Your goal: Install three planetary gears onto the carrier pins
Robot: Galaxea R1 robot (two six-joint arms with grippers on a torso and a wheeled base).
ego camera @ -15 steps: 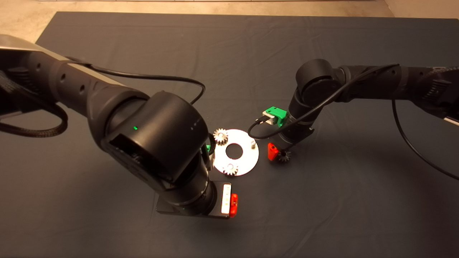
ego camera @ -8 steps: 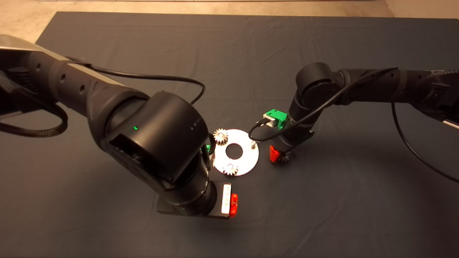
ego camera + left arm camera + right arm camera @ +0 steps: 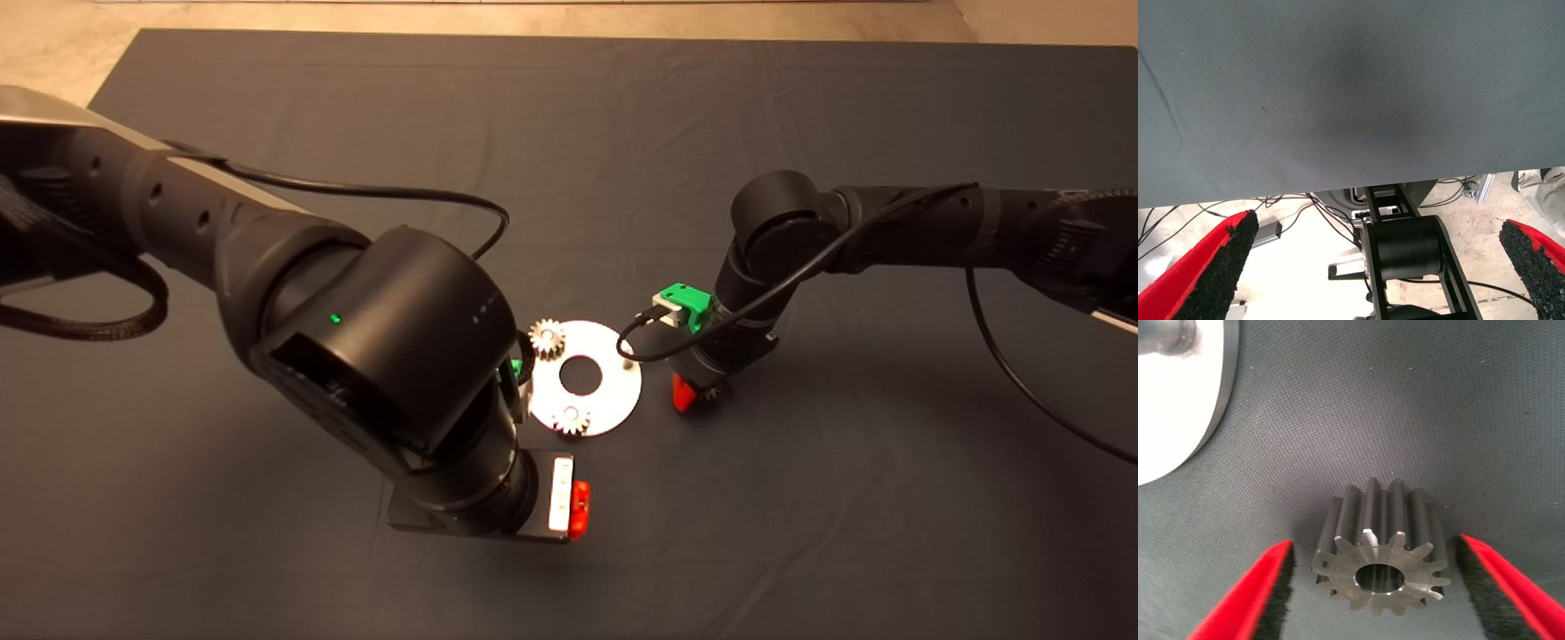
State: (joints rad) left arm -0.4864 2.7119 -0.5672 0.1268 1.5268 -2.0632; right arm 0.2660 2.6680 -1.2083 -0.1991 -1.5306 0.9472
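Note:
The third planetary gear needs its center hole free to slide onto the bare carrier pin, so my right gripper should next pick up the gear by its toothed sides.
The white disc [image 3: 613, 391] lies mid-mat. Two planetary gears [image 3: 548, 339] [image 3: 572, 420] sit on its carrier pins. The third pin [image 3: 628, 363] is bare on the disc's right side; it also shows in the right wrist view [image 3: 1165, 337] on the disc [image 3: 1171, 407]. The third gear [image 3: 1381, 550] lies on the mat just right of the disc. My right gripper [image 3: 689, 391] [image 3: 1381, 600] is low over this gear and open, with a finger on each side, not touching it. In the head view the gear is mostly hidden under it, with a few teeth still showing. My left gripper [image 3: 1371, 267] is open and empty.
My left arm [image 3: 382, 356] hangs large over the mat left of the disc and hides the disc's left rim. Its wrist view looks past the mat's edge [image 3: 1338, 187] at cables and a stand on the floor. A cable [image 3: 640, 342] loops from the right wrist above the bare pin.
My right gripper has moved down and slightly toward the mat's front, settling around the third gear, which now is mostly hidden in the head view. The left arm has not moved.

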